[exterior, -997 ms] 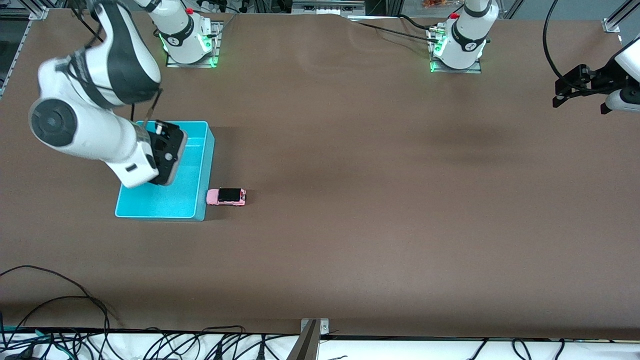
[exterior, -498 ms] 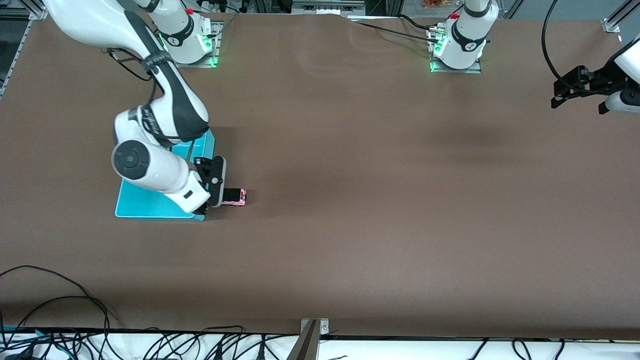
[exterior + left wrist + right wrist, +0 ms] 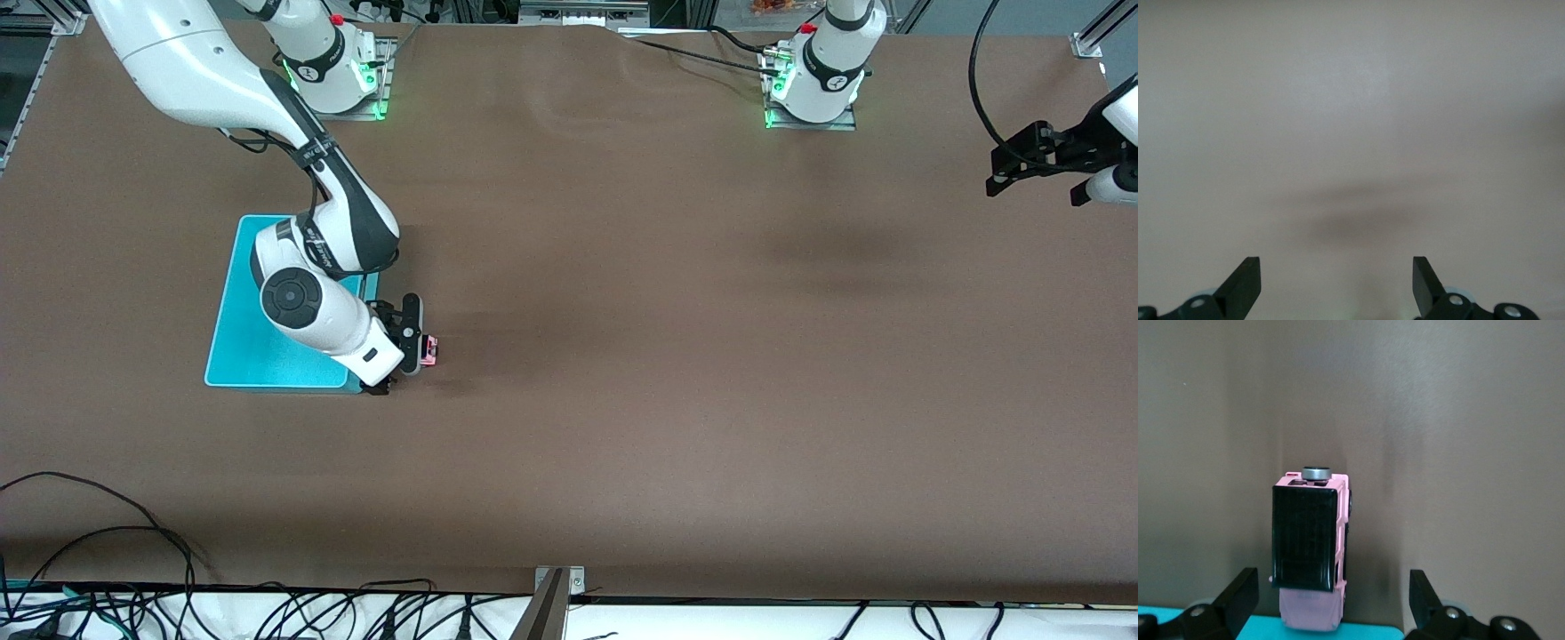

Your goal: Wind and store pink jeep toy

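Note:
The robot's right gripper should go lower before it closes on the pink jeep [image 3: 1310, 608]: in the right wrist view its fingers stop above the black roof [image 3: 1304, 537], so it would miss if it closed now.
The pink jeep toy [image 3: 430, 350] stands on the brown table right beside the turquoise bin [image 3: 233, 342], on the side toward the left arm's end. In the right wrist view its black roof and pink body [image 3: 1309, 547] lie between my fingers. My right gripper [image 3: 402, 348] is open just over the jeep and covers most of it in the front view; in its own view the right gripper [image 3: 1331, 603] straddles the toy without touching it. My left gripper [image 3: 996, 176] is open and empty over the left arm's end of the table; its own view shows the left gripper [image 3: 1335, 287] over bare table.
The turquoise bin's rim [image 3: 1211, 628] shows at the edge of the right wrist view, just under the jeep's pink end. The right arm's forearm hangs over the bin. Cables run along the table edge nearest the front camera [image 3: 133, 569].
My right arm has swung from over the turquoise bin to over the jeep and come down low, now hiding most of the toy. The left gripper has barely shifted.

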`<act>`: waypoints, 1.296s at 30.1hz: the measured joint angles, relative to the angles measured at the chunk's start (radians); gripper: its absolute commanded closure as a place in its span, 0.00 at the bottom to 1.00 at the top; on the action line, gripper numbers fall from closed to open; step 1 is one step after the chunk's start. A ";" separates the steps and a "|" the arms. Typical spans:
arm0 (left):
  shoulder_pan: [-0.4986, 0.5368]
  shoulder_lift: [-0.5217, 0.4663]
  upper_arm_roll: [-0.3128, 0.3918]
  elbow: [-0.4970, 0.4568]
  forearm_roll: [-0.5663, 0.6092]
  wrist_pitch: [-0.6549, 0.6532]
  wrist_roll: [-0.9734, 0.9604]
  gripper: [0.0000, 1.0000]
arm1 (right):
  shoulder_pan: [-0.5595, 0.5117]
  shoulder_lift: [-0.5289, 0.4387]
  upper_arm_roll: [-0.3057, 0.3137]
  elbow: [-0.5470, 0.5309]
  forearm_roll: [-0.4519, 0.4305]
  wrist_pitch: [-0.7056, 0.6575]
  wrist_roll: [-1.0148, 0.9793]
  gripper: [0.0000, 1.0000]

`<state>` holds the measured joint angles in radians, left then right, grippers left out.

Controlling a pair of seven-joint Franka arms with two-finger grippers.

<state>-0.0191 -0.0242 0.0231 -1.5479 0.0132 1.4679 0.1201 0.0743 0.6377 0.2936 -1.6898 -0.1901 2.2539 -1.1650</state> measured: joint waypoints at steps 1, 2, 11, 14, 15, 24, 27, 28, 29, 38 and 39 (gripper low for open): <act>0.000 0.002 0.000 0.000 0.000 0.000 0.000 0.00 | 0.000 0.007 0.000 0.000 -0.001 0.001 0.000 0.00; 0.000 0.004 0.000 0.000 0.000 0.000 0.000 0.00 | 0.000 0.012 -0.001 0.000 -0.002 0.002 -0.001 0.00; 0.000 0.017 -0.003 0.028 0.000 0.002 0.000 0.00 | 0.000 0.040 -0.001 -0.013 -0.023 0.019 -0.007 0.12; 0.000 0.021 -0.002 0.044 0.000 0.002 0.000 0.00 | 0.000 0.043 -0.001 -0.022 -0.031 0.023 -0.007 0.29; 0.000 0.021 -0.002 0.046 -0.001 0.002 0.000 0.00 | 0.000 0.044 -0.001 -0.025 -0.032 0.024 -0.007 0.34; 0.002 0.037 0.001 0.049 -0.001 0.001 -0.001 0.00 | 0.003 0.045 0.000 -0.032 -0.033 0.027 -0.008 0.67; 0.004 0.047 0.001 0.050 -0.001 0.002 -0.001 0.00 | 0.007 0.045 0.001 -0.032 -0.033 0.032 -0.008 0.71; 0.005 0.049 0.001 0.050 -0.001 0.002 -0.001 0.00 | 0.009 0.045 0.001 -0.032 -0.034 0.035 -0.008 0.73; 0.005 0.050 0.001 0.050 -0.001 0.002 -0.001 0.00 | 0.010 0.044 0.002 -0.032 -0.034 0.037 -0.008 0.73; 0.006 0.052 0.000 0.054 -0.002 0.002 -0.001 0.00 | 0.014 0.028 0.017 -0.002 -0.034 0.036 -0.001 0.73; 0.006 0.052 0.000 0.055 -0.003 0.002 -0.001 0.00 | 0.014 0.023 0.020 0.006 -0.034 0.026 0.004 0.73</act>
<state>-0.0132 0.0277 0.0226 -1.4932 0.0104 1.4694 0.1193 0.0882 0.6602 0.3136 -1.6834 -0.2236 2.2801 -1.1610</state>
